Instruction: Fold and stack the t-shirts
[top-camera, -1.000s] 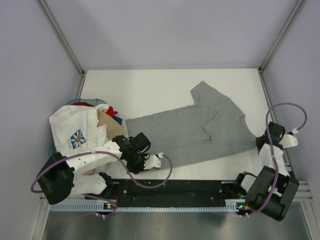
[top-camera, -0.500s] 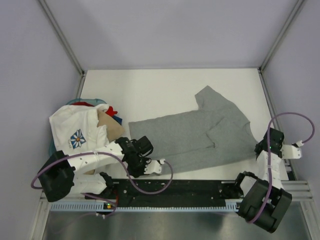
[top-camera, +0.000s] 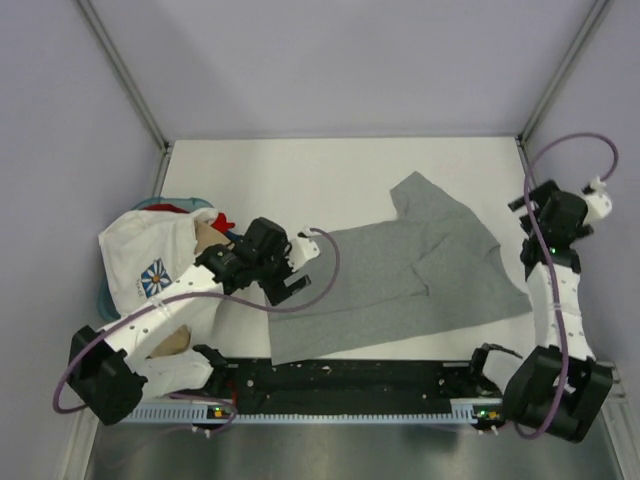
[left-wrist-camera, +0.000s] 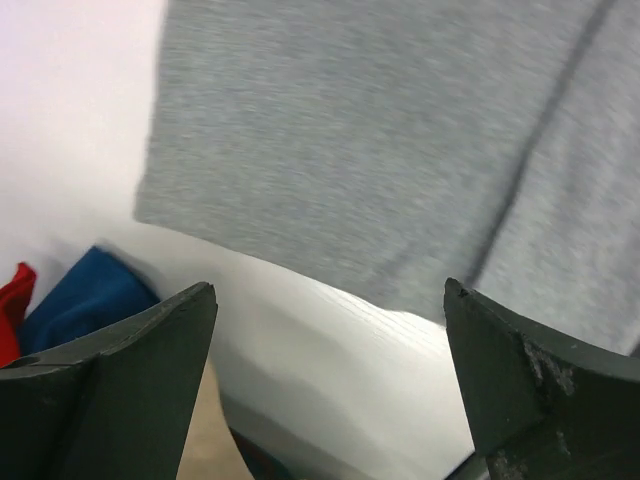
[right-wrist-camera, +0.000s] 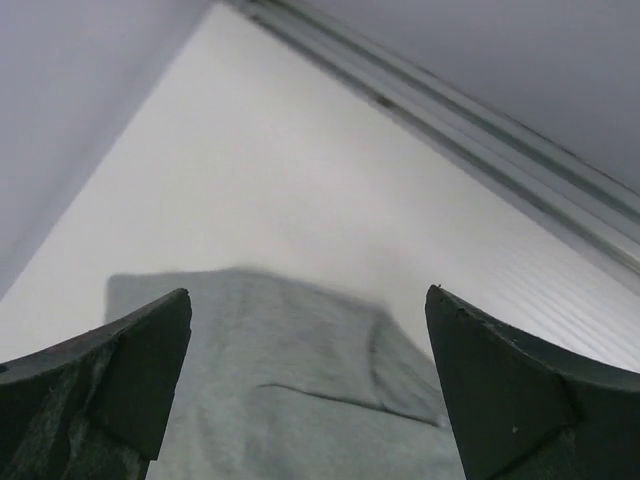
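Observation:
My right gripper is due to grab the heather-grey t-shirt (top-camera: 400, 270) next by the outer end of its far sleeve (top-camera: 405, 183), to fold that side over the t-shirt's body.
A heather-grey t-shirt (top-camera: 400, 270) lies spread flat on the white table (top-camera: 300, 180), collar end to the right. My left gripper (top-camera: 286, 287) hovers open over its left hem, holding nothing. In the left wrist view the grey t-shirt (left-wrist-camera: 400, 150) lies beyond the left gripper (left-wrist-camera: 328, 290). My right gripper (top-camera: 528, 225) hangs open above the shirt's right edge. The right wrist view shows the grey t-shirt (right-wrist-camera: 300, 400) below the empty right gripper (right-wrist-camera: 308, 295). A heap of t-shirts sits at the left: the white flower-print one (top-camera: 150, 265) on top, with tan (top-camera: 207, 247), red (top-camera: 222, 222) and blue (top-camera: 236, 240) ones.
Metal frame posts and grey walls enclose the table on three sides. A black rail (top-camera: 340, 380) with both arm bases runs along the near edge. Purple cables loop from each arm. Bare white table lies behind the grey shirt.
Both grippers opened and let go of the grey shirt, then rose and drew back from the near edge toward the far side. The shirt now lies nearer the front rail.

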